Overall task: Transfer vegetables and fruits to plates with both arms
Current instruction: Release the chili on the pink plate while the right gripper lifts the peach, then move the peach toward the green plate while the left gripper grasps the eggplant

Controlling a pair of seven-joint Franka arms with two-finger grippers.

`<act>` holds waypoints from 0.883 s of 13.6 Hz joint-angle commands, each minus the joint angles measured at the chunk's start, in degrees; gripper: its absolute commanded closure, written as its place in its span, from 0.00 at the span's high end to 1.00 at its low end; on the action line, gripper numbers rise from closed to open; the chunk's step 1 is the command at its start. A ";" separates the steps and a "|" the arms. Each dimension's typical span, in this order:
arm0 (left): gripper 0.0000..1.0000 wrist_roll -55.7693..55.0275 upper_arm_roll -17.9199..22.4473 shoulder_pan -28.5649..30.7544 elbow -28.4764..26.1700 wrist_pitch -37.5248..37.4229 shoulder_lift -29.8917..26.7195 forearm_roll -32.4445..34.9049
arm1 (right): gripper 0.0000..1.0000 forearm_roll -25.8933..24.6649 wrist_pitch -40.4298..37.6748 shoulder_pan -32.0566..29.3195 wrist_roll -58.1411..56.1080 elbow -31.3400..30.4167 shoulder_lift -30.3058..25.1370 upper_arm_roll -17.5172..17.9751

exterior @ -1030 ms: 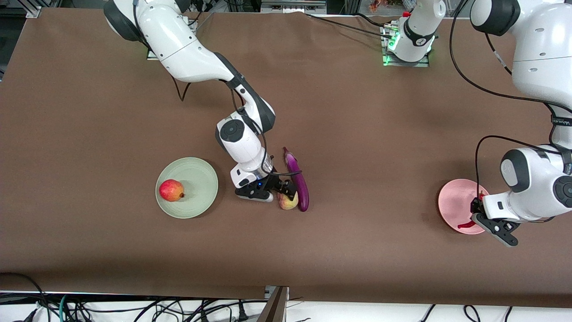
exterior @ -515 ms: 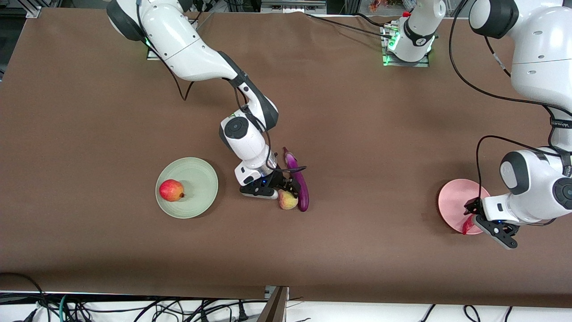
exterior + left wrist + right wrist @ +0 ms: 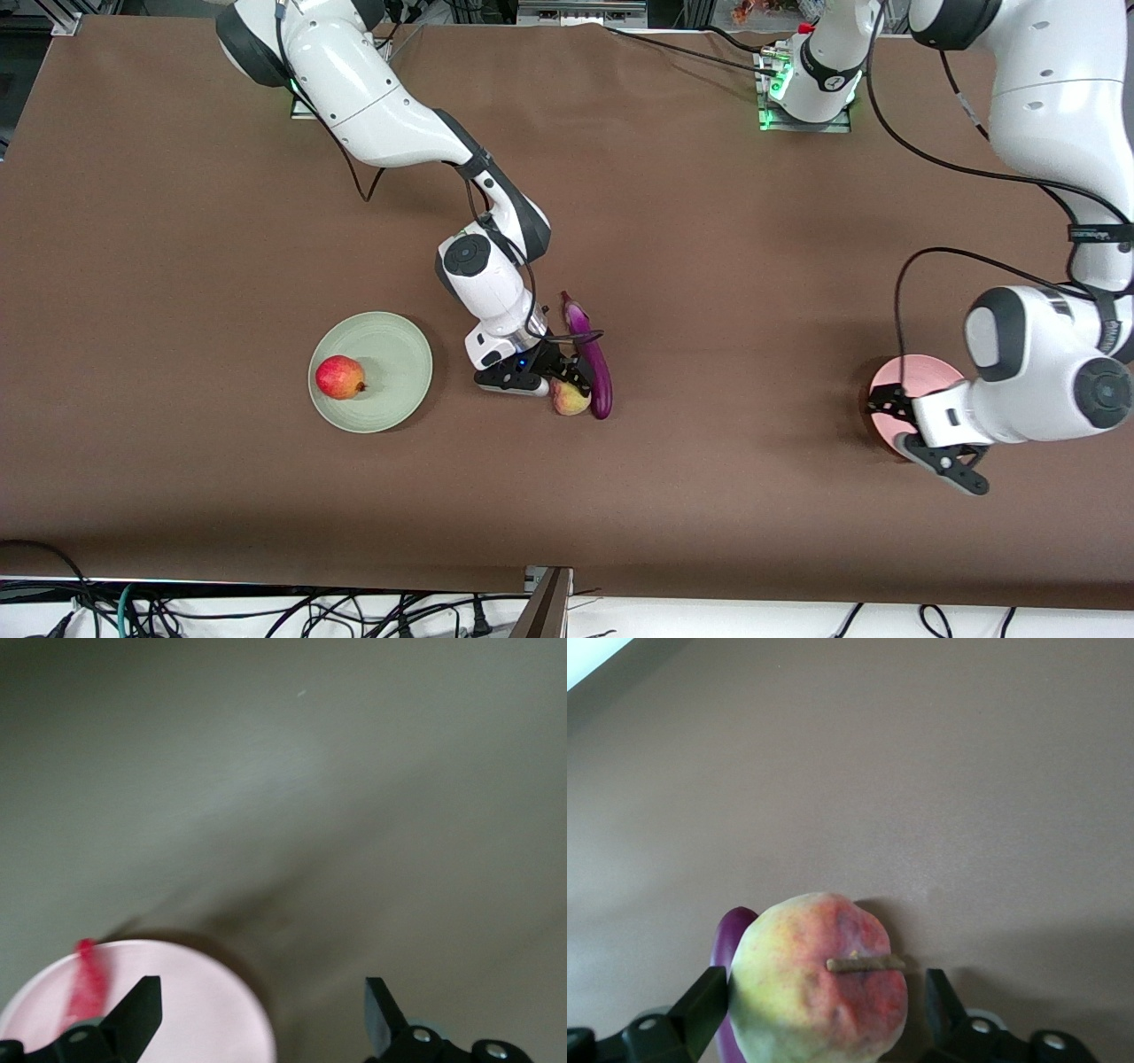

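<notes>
The eggplant needs to go to the pink plate (image 3: pixel 917 377). My left gripper will grip this vegetable by its long purple body (image 3: pixel 593 365) next.
My right gripper (image 3: pixel 565 383) is down at the table, open, with its fingers on either side of the pale yellow-pink peach (image 3: pixel 571 400) (image 3: pixel 819 979). One finger touches it; the other stands a little apart. The purple eggplant (image 3: pixel 592 363) lies against the peach. The red pomegranate-like fruit (image 3: pixel 339 377) sits on the green plate (image 3: pixel 394 350). My left gripper (image 3: pixel 889 409) (image 3: pixel 261 1028) is open and empty over the edge of the pink plate (image 3: pixel 917 377) (image 3: pixel 195 1001). The red chili (image 3: pixel 84 983) lies on that plate, hidden under the hand in the front view.
The brown table top (image 3: pixel 726 292) stretches between the two plates. The table's front edge (image 3: pixel 709 589) has cables hanging below it. The arm bases stand along the farthest edge.
My left gripper has moved off the chili toward the table's middle, and the chili has stayed on the pink plate. My right gripper has shifted slightly around the peach.
</notes>
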 commanded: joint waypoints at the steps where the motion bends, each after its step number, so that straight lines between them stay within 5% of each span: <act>1: 1.00 -11.75 -2.12 -4.02 -2.19 -1.06 -0.68 -0.71 | 0.61 0.00 1.77 0.50 0.16 1.08 1.35 -0.44; 3: 1.00 -18.01 -3.97 -7.01 -2.11 -0.54 -0.07 -0.88 | 0.34 -0.09 2.31 0.50 -0.62 1.17 1.44 -0.53; 4: 1.00 -22.48 -3.98 -9.28 -2.11 -0.54 0.20 -2.28 | 0.29 -0.09 2.22 0.24 -0.98 1.17 1.18 -0.79; 7: 1.00 -41.02 -3.98 -16.23 -2.11 2.08 2.48 -3.70 | 0.28 -0.17 -1.62 -0.90 -1.16 1.17 -1.79 -0.97; 12: 1.00 -55.20 -3.98 -23.97 -1.93 8.60 5.82 -10.38 | 0.28 0.44 -24.72 -6.61 -12.73 1.17 -10.76 -0.36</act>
